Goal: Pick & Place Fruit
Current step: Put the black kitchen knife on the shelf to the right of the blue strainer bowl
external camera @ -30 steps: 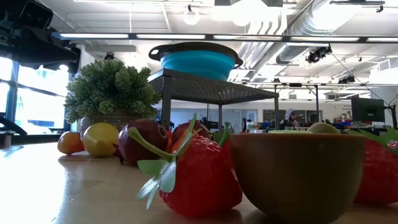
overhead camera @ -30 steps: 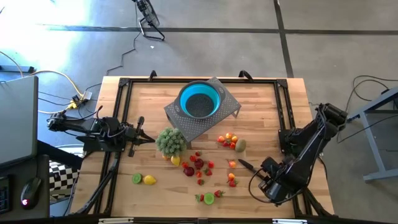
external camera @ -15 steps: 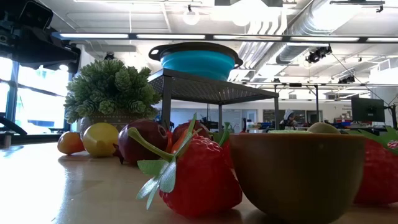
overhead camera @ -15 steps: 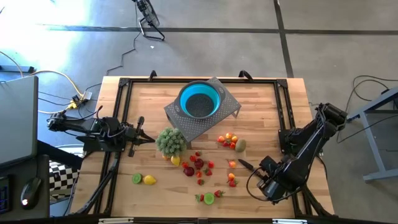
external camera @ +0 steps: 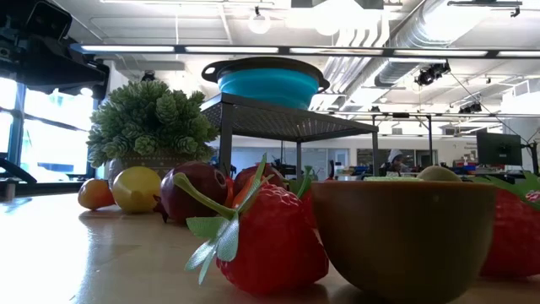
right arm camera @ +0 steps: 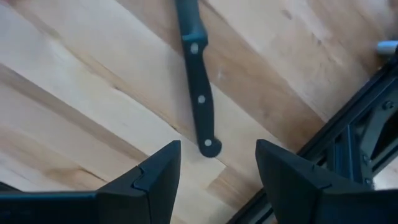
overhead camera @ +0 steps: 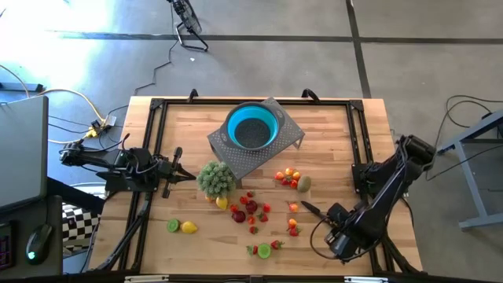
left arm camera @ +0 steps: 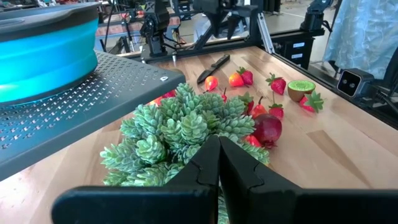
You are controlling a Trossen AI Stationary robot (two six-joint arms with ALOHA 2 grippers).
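Observation:
The right gripper grabs the knife by its black handle next. That clears the knife from the table where the fruit lies.
The fruit lies loose on the wooden table: a group with a kiwi, dark red pieces, a lime and a lemon, and a kiwi half with strawberries. In the low view a strawberry and the kiwi half fill the foreground. The blue bowl sits on a perforated grey stand. My right gripper is open and points down above the free end of a black-handled knife's handle, touching nothing. My left gripper is shut at the table's left, facing a potted plant.
The black-handled knife lies right of the fruit, beside my right gripper. The potted plant stands between my left gripper and the fruit. The grey stand takes the far middle. A black frame runs along the table's edges.
My right gripper has sunk a little toward the table over the knife's handle end and has drifted slightly toward the table's left, still open. Nothing on the table has moved.

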